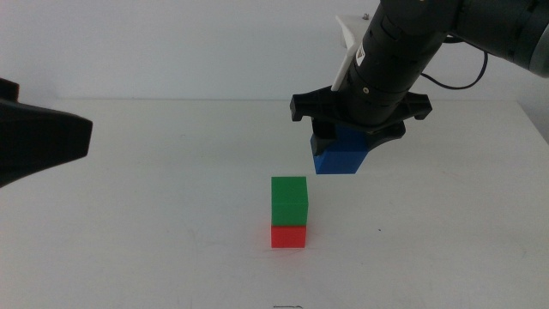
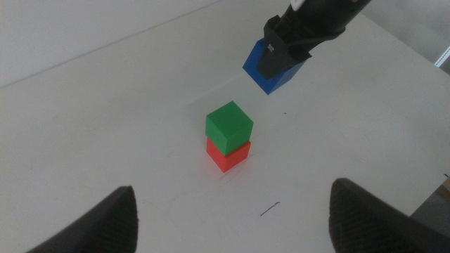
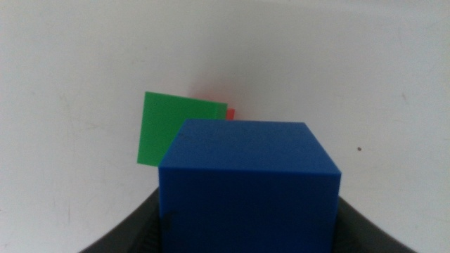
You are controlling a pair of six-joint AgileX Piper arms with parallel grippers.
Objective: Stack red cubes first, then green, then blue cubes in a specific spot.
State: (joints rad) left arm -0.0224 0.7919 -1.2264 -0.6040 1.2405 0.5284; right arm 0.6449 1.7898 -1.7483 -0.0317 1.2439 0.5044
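My right gripper needs to move about 6 cm across, over the green cube, and about 6 cm down before it opens, because the blue cube hangs above and beside the green cube (image 1: 289, 200) and would miss if I opened now.
A green cube (image 1: 289, 200) sits on top of a red cube (image 1: 288, 236) on the white table, near the middle. Above and to the right of that stack hangs a blue cube (image 1: 340, 155), clear of the table, with my right gripper (image 1: 343, 137) shut on it. The right wrist view has the blue cube (image 3: 247, 179) filling the space between the jaws, with the green cube (image 3: 179, 128) and a sliver of the red cube (image 3: 229, 112) below it. My left gripper (image 2: 232, 218) waits open at the table's left side, holding nothing; its view shows the stack (image 2: 229, 137).
A small dark mark (image 2: 269, 209) lies on the white tabletop in front of the stack. The left arm's dark body (image 1: 39, 137) juts in at the left edge of the middle view.
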